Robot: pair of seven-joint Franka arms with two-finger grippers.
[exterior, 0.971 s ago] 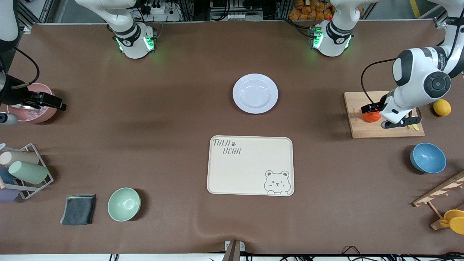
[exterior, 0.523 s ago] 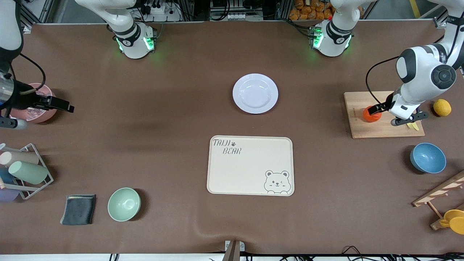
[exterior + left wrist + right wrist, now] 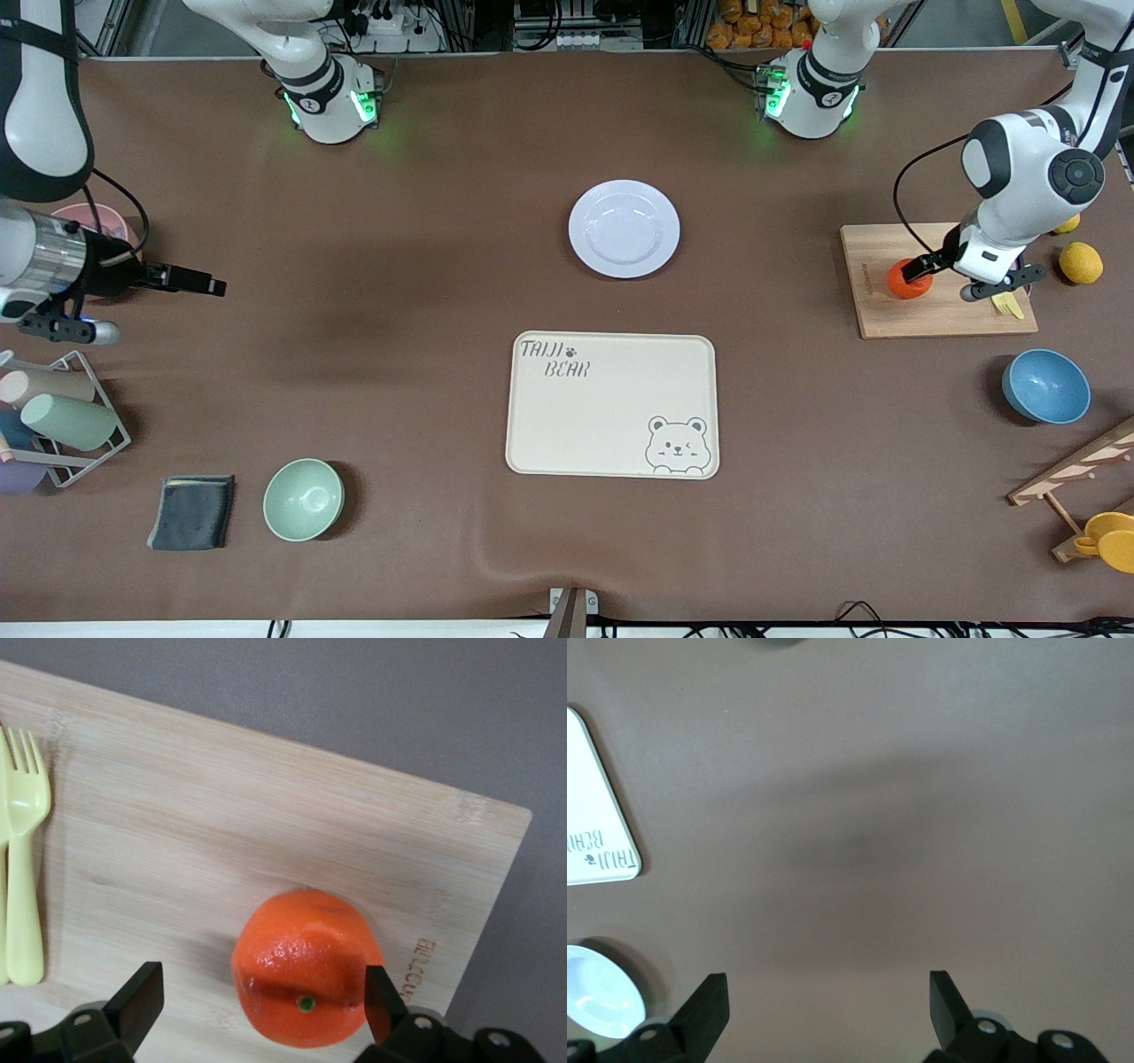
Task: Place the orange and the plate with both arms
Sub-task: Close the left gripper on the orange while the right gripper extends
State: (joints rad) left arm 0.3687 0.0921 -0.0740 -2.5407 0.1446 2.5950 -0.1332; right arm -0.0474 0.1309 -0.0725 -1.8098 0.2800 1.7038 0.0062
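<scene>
The left gripper grips the orange by its round body [image 3: 910, 278] next, to place it onto the plate [image 3: 624, 229].
The orange [image 3: 905, 282] sits on a wooden cutting board [image 3: 895, 319] toward the left arm's end of the table. My left gripper [image 3: 997, 283] hangs open over the board beside the orange. In the left wrist view the orange [image 3: 306, 966] shows between the spread fingertips of the left gripper [image 3: 261, 997], close to one of them and not gripped. The plate [image 3: 624, 229] lies bare at the table's middle, farther from the front camera than the bear tray. My right gripper [image 3: 66, 330] is open and empty over the table near the pink bowl. The right wrist view shows the bear tray's corner [image 3: 828, 1005] and the plate's edge [image 3: 594, 1001].
A cream bear tray [image 3: 611, 406] lies nearer the front camera than the plate. A yellow fork [image 3: 1007, 306] lies on the board, with a lemon [image 3: 1081, 262] and a blue bowl [image 3: 1045, 386] close by. A pink bowl [image 3: 93, 220], cup rack [image 3: 62, 416], cloth [image 3: 190, 512] and mint bowl [image 3: 303, 499] stand at the right arm's end.
My right arm has come down a little, still near the pink bowl. My left gripper has shifted a little over the board, uncovering more of the orange. The orange has not moved.
</scene>
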